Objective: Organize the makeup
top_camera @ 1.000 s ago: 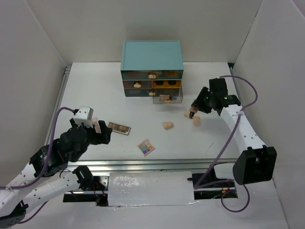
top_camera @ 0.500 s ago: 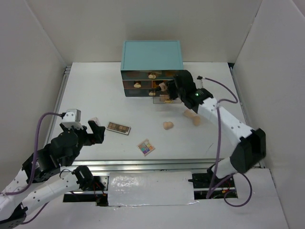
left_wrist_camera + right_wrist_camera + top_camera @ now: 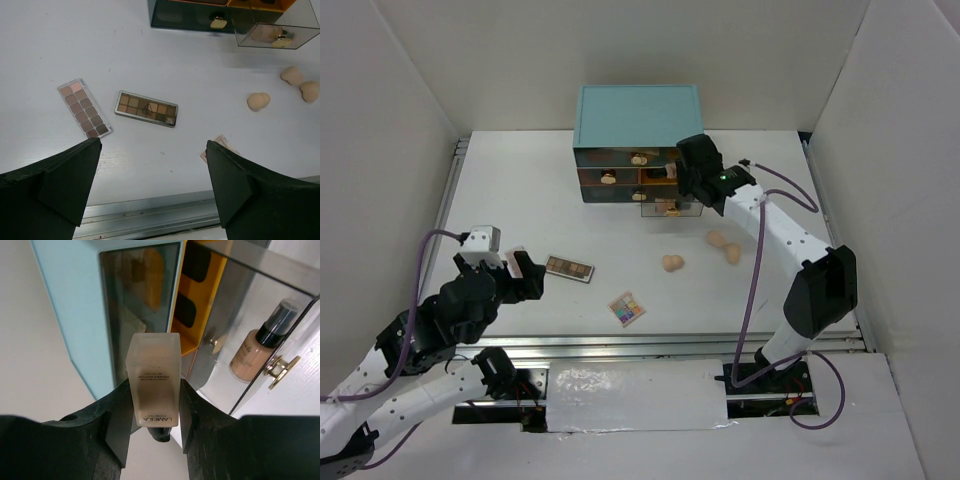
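Note:
The frosted bottle (image 3: 671, 171) (image 3: 152, 382) hangs above the clear drawer's rim, so it is too early to release. The bottle should move about 9 cm down and about 2 cm outward into that drawer next, before my right gripper opens.
My right gripper (image 3: 682, 182) is shut on a frosted brownish bottle (image 3: 152, 382), held on its side with the cap pointing left, against the front of the teal chest's right-hand drawers. A beige bottle with a dark cap (image 3: 254, 356) lies in the pulled-out clear drawer (image 3: 670, 207). My left gripper (image 3: 152, 145) is open and empty above the near left table. Ahead of it lie two rectangular eyeshadow palettes (image 3: 84, 108) (image 3: 146, 108). The square multicolour palette (image 3: 627, 309) lies near the front edge. Three peach sponges (image 3: 672, 263) (image 3: 718, 240) (image 3: 733, 254) lie right of centre. The slim stick is out of view.
The teal chest of drawers (image 3: 638, 115) stands at the back centre, orange inside, with gold knobs. White walls close in the table on the left, right and back. A metal rail (image 3: 150, 215) runs along the near edge.
My right gripper has swung from beside the sponges up to the chest's right drawers, with the bottle in it. My left gripper has shifted slightly and stays open.

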